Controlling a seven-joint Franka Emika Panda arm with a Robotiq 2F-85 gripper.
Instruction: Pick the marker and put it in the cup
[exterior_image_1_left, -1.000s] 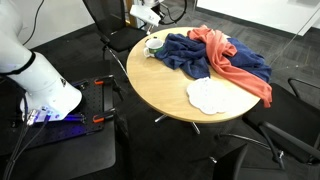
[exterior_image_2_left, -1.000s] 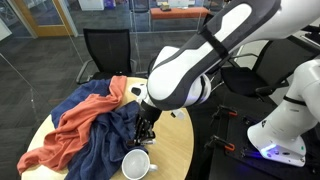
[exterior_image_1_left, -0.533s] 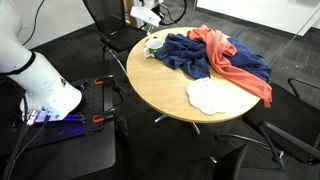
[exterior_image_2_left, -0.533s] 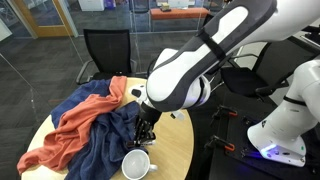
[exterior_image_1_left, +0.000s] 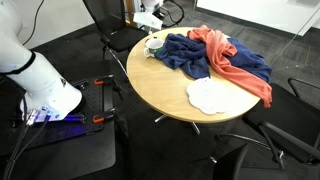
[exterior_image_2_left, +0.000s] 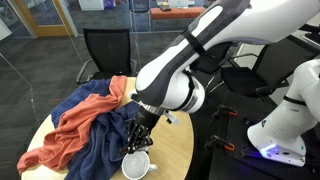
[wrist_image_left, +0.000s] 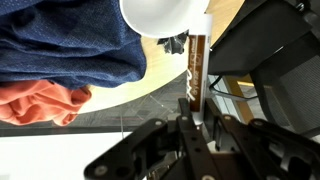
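Note:
I should lower the marker about 10 cm and move it about 2 cm to the left with my gripper before I let go. The marker's tip is at the cup's rim beside the cup's opening, so the marker would likely fall outside the cup (exterior_image_2_left: 136, 163) if I opened now.
A white cup (exterior_image_2_left: 136, 163) stands near the edge of the round wooden table (exterior_image_2_left: 178, 150); it also shows in an exterior view (exterior_image_1_left: 153, 44) and at the top of the wrist view (wrist_image_left: 165, 15). My gripper (exterior_image_2_left: 136, 142) hangs just above the cup, shut on a dark marker (wrist_image_left: 196, 62). In the wrist view the marker sticks out from between the fingers (wrist_image_left: 197, 118) and its tip points at the cup's rim. In an exterior view the gripper (exterior_image_1_left: 149, 22) is small and the marker cannot be made out.
A blue cloth (exterior_image_1_left: 185, 53) and an orange cloth (exterior_image_1_left: 230, 58) lie bunched right next to the cup. A white round cloth (exterior_image_1_left: 210, 95) lies nearer the table's front. Black chairs (exterior_image_2_left: 106, 50) stand around the table.
The arm has swung and lowered the gripper with the marker closer to the cup. The cup and cloths have not moved.

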